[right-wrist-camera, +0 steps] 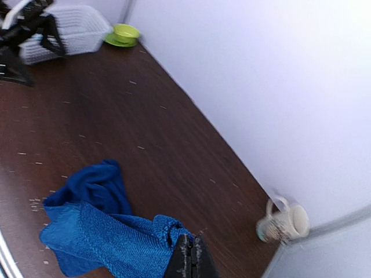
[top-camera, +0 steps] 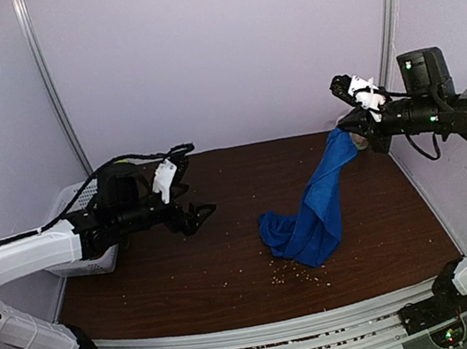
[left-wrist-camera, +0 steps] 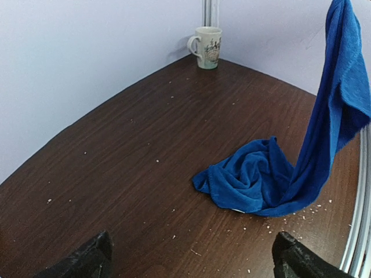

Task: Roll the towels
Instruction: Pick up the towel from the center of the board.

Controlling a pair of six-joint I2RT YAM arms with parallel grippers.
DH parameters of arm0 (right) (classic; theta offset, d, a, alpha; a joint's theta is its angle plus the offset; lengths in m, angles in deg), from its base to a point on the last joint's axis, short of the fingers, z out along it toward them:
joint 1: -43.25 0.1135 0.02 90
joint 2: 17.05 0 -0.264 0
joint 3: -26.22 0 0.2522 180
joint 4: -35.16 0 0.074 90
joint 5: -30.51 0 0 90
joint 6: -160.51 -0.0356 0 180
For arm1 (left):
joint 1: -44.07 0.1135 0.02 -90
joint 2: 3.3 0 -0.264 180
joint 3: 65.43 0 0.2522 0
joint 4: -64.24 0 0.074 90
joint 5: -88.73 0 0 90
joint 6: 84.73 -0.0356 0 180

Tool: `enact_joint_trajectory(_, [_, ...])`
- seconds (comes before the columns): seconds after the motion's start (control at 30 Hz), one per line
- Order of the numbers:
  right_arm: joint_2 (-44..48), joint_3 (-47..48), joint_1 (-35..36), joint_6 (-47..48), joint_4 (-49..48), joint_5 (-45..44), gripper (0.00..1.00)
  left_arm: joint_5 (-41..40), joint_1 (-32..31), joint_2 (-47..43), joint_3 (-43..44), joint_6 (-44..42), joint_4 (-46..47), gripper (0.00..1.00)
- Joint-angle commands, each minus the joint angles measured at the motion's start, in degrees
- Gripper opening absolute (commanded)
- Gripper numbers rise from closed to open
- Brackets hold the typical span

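Note:
I need to stretch the blue towel out for rolling. My left gripper should next pick up the blue towel's crumpled lower end [top-camera: 277,231] [left-wrist-camera: 225,180], opposite the right gripper's corner of the towel.
A royal blue towel [top-camera: 312,215] hangs from my right gripper [top-camera: 354,124], which is raised at the back right of the table. Its lower end lies crumpled on the dark wood. In the right wrist view the right gripper [right-wrist-camera: 190,255] is shut, pinching a corner of the blue towel [right-wrist-camera: 98,237]. My left gripper [top-camera: 198,218] hovers over the left half of the table, well apart from the towel. In the left wrist view the left gripper [left-wrist-camera: 191,260] is wide open and holds nothing, with the blue towel [left-wrist-camera: 261,179] ahead to its right.
A white patterned mug [left-wrist-camera: 207,47] stands in the back right corner, near the raised right gripper. A white basket [top-camera: 66,220] sits at the left edge, with a green bowl [right-wrist-camera: 123,33] behind it. Crumbs [top-camera: 295,273] are scattered on the wood near the towel.

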Motion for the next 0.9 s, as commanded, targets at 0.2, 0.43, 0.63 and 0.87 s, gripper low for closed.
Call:
enact_joint_trajectory(0.2, [12.3, -11.9, -2.9, 5.4, -11.1, -42.1, 0.00, -7.2, -2.7, 18.5, 17.3, 4.0, -2.0, 0.98])
enact_joint_trajectory(0.43, [12.7, -25.4, -4.8, 5.1, -20.4, -49.1, 0.00, -9.6, -7.1, 34.2, 29.3, 2.5, -5.1, 0.98])
enact_joint_trajectory(0.63, [12.1, -28.9, -6.6, 0.9, -24.6, -48.5, 0.00, -0.1, -7.4, 39.5, 27.0, 6.3, -1.0, 0.98])
enact_joint_trajectory(0.87, [11.0, -32.3, -6.6, -0.9, -26.9, -47.0, 0.00, 7.4, -8.5, 42.6, 24.9, 10.6, 4.7, 0.98])
